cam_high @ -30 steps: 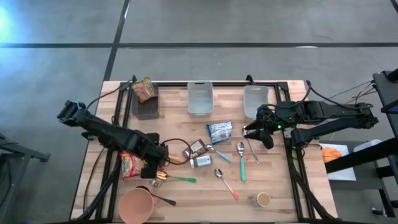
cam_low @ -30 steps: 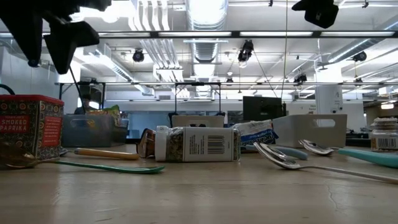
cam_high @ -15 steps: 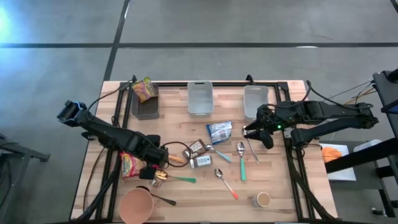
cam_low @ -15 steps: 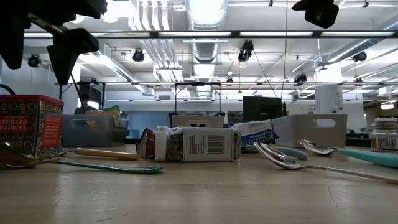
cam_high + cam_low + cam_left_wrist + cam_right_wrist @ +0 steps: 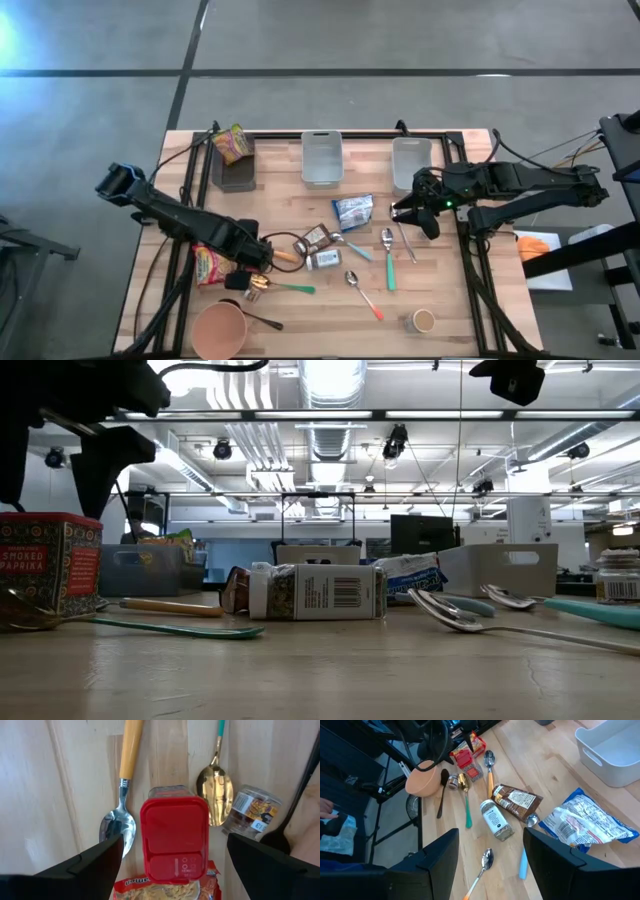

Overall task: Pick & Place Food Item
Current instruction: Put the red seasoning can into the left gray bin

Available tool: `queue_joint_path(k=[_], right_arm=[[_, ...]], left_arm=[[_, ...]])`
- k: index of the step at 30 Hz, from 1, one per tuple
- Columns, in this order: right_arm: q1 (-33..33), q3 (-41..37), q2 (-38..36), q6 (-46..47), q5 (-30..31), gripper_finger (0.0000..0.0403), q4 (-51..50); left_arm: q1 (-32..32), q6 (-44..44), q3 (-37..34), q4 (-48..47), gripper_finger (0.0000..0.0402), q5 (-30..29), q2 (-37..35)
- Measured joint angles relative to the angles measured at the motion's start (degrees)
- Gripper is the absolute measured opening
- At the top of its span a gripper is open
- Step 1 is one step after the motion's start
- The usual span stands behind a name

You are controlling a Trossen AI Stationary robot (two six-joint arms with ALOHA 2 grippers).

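Note:
My left gripper grabs the tin by its red lid (image 5: 174,835) next, to place the smoked paprika in the light gray bin.
A red-lidded tin of smoked paprika (image 5: 174,837) stands upright on the table's near left part (image 5: 50,565). My left gripper (image 5: 58,475) hangs straight above it, pointing down and open. Its two fingers stand out to either side of the lid, just over the tin's top, touching nothing. A red-and-yellow noodle packet (image 5: 208,262) lies flat against the tin's foot (image 5: 165,889). My right gripper (image 5: 410,212) waits open over the table's right part, slanting down, with nothing between its fingers (image 5: 492,865).
Beside the tin lie a wooden-handled spoon (image 5: 120,820), a gold spoon (image 5: 216,790) and a small jar (image 5: 250,812). A spice jar (image 5: 322,260), a brown packet (image 5: 316,238) and a blue-white packet (image 5: 352,210) lie mid-table. Bins (image 5: 321,158) stand at the far edge, a pink bowl (image 5: 219,330) near.
My left gripper has sunk toward the paprika tin and its fingers have opened wider. The tin and the other things have stayed where they were.

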Motion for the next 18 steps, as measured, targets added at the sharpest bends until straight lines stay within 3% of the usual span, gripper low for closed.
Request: queue_joint_path(k=[11, 18], right_arm=[[-0.02, 0.00, 0.00, 0.00, 0.00, 0.0219, -0.04], [0.00, 0.00, 0.00, 0.00, 0.01, 0.0219, -0.07]], left_arm=[[0.00, 0.15, -3.79, 3.73, 0.0357, 0.46, 0.66], [0.00, 0.13, -5.36, 5.24, 0.0293, 0.48, 0.65]])
